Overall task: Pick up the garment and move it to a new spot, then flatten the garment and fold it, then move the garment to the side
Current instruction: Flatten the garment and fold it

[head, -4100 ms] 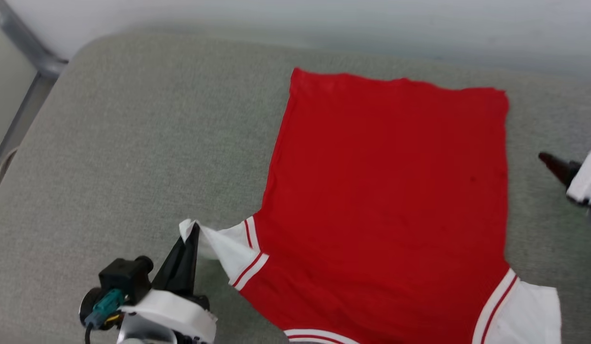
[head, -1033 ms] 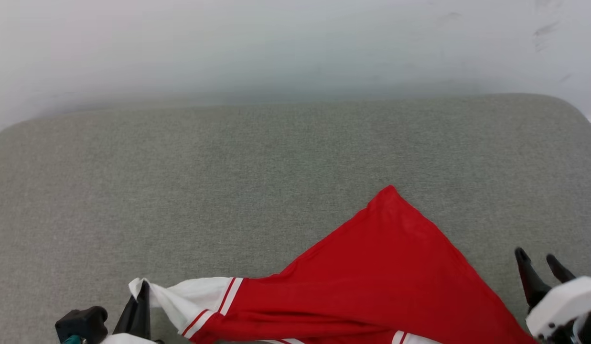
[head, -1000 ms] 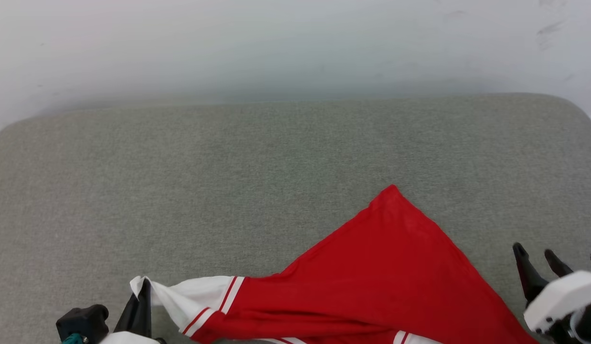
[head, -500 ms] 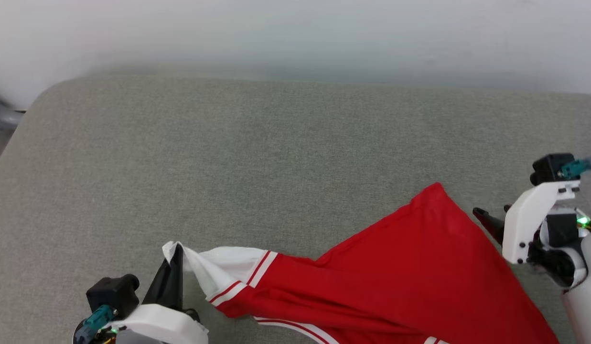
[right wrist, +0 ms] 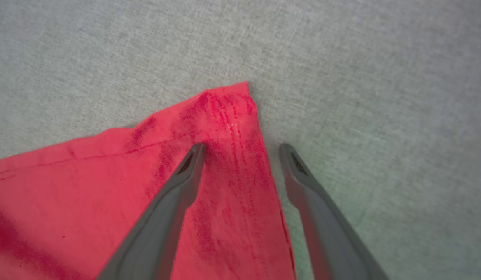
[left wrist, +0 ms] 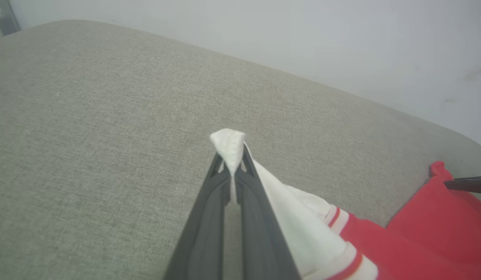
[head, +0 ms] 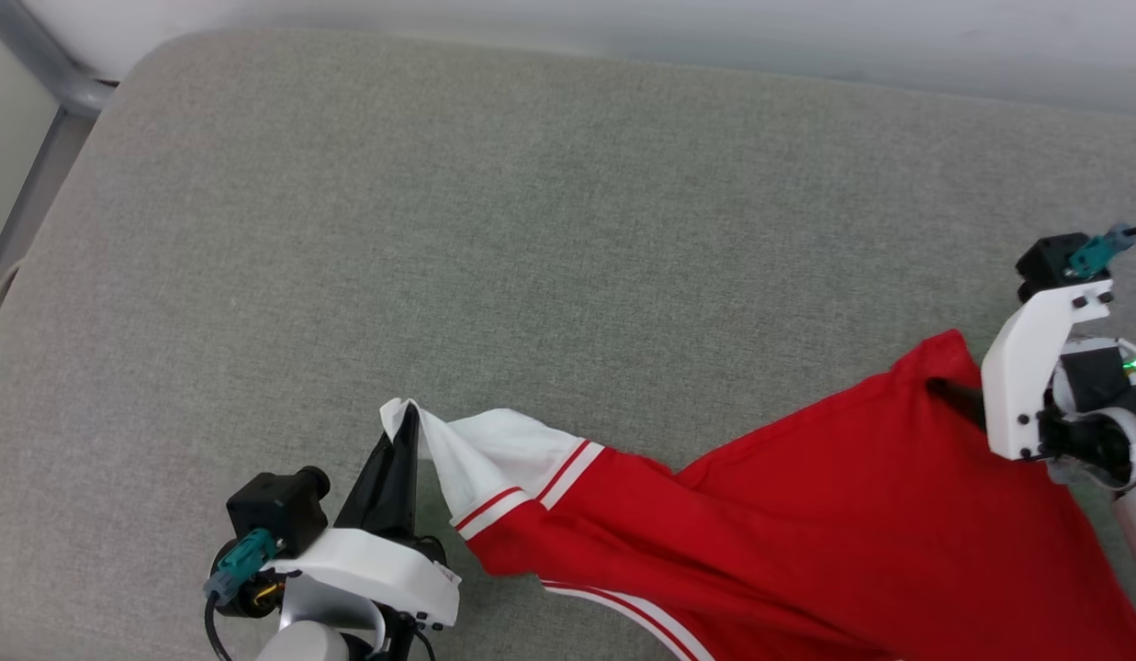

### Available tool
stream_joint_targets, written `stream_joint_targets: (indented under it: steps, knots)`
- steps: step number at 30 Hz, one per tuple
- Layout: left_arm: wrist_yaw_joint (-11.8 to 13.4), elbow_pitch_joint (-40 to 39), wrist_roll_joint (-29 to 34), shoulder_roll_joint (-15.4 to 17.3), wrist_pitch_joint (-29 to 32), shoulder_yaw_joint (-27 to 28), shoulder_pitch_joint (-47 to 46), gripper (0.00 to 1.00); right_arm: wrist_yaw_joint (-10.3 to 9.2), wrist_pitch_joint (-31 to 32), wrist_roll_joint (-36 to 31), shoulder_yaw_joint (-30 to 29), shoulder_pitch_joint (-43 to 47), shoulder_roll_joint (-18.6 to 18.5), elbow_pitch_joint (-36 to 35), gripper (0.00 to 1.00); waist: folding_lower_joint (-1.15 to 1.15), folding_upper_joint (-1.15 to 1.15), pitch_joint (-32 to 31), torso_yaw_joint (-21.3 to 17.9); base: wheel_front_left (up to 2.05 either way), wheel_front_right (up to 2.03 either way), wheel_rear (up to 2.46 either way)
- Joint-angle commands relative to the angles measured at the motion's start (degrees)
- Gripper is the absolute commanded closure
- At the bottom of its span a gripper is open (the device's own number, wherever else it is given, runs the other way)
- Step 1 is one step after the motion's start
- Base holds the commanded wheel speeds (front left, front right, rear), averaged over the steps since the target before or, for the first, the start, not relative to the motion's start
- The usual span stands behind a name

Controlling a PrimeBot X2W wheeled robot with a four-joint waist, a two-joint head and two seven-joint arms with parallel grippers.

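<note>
The wide red cloth [head: 828,507] is lying flat on the cushion, so I should grab the garment by its hem corner [head: 953,354] with my right gripper. The garment's edge is free there.
The garment [head: 806,514] is a red shirt with a white, red-striped sleeve [head: 503,450]. It lies stretched in a slanted band across the lower right of the grey cushion [head: 439,229]. My left gripper [head: 408,433] is shut on the tip of the white sleeve, and in the left wrist view the white cloth [left wrist: 229,144] pokes out between the closed fingertips [left wrist: 219,165]. My right gripper [right wrist: 242,149] stands open over the garment's far red hem corner [right wrist: 228,105]. One finger [right wrist: 191,159] rests on the red cloth and the other [right wrist: 291,159] is over bare cushion.
The grey padded cushion [right wrist: 341,58] spreads wide to the left and behind the garment. A metal frame post [head: 30,197] runs along its upper left corner, and a pale wall [left wrist: 302,35] rises behind the far edge.
The head view has tilted down and shifted. My right gripper has come left over the red hem corner, still open. The left gripper stays shut on the sleeve. The once-flat garment is now drawn slantwise.
</note>
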Motion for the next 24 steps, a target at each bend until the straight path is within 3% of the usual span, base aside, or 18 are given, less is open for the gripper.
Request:
stream_joint_targets:
  steps: [1, 6, 7, 8, 9, 18, 24]
  knots:
    - [-0.36, 0.21, 0.13, -0.21, -0.32, 0.16, -0.67, 1.00, -0.03, 0.18, 0.39, 0.69, -0.27, -0.49, 0.73, 0.00, -0.01, 0.00, 1.14, 0.94, 0.00, 0.00, 0.00]
    - [-1.28, 1.79, 0.33, -0.91, -0.90, 0.30, -1.16, 1.00, -0.01, 4.60, 4.75, 4.37, 2.50, 0.02, 4.28, 0.00, -0.01, 0.00, 1.86, 1.20, 0.00, 0.00, 0.00]
    - [-1.38, 2.01, 0.37, -0.93, -1.03, 0.40, -1.22, 1.00, 0.01, 5.57, 5.81, 4.99, 2.79, 0.09, 4.55, 0.12, -0.01, 0.00, 1.89, 1.14, 0.00, 0.00, 0.00]
    - [-1.62, 2.16, 0.40, -0.90, -1.12, 0.49, -1.29, 1.00, 0.07, 6.30, 6.55, 5.57, 2.90, 0.01, 4.65, 0.88, -0.01, 0.00, 1.92, 1.06, 0.00, 0.00, 0.00]
    - [-1.78, 2.37, 0.47, -0.86, -1.17, 0.57, -1.35, 1.00, 0.07, 6.77, 7.54, 5.94, 2.93, -0.01, 4.70, 1.00, -0.01, 0.00, 1.88, 0.96, 0.00, 0.00, 0.00]
    - [-1.98, 2.94, 1.59, 1.87, -1.30, 2.02, -0.97, 1.00, -0.05, -0.55, 9.18, 6.22, -2.70, -3.33, 2.11, 1.00, -0.01, 0.00, -1.63, -1.13, 0.00, 0.00, 0.00]
    - [-1.77, 0.87, 2.12, 5.20, -0.12, 3.81, -3.75, 1.00, -0.04, -6.05, 8.57, 4.87, -4.93, -3.01, 2.50, 1.00, -0.01, 0.00, -5.03, -3.62, 0.00, 0.00, 0.00]
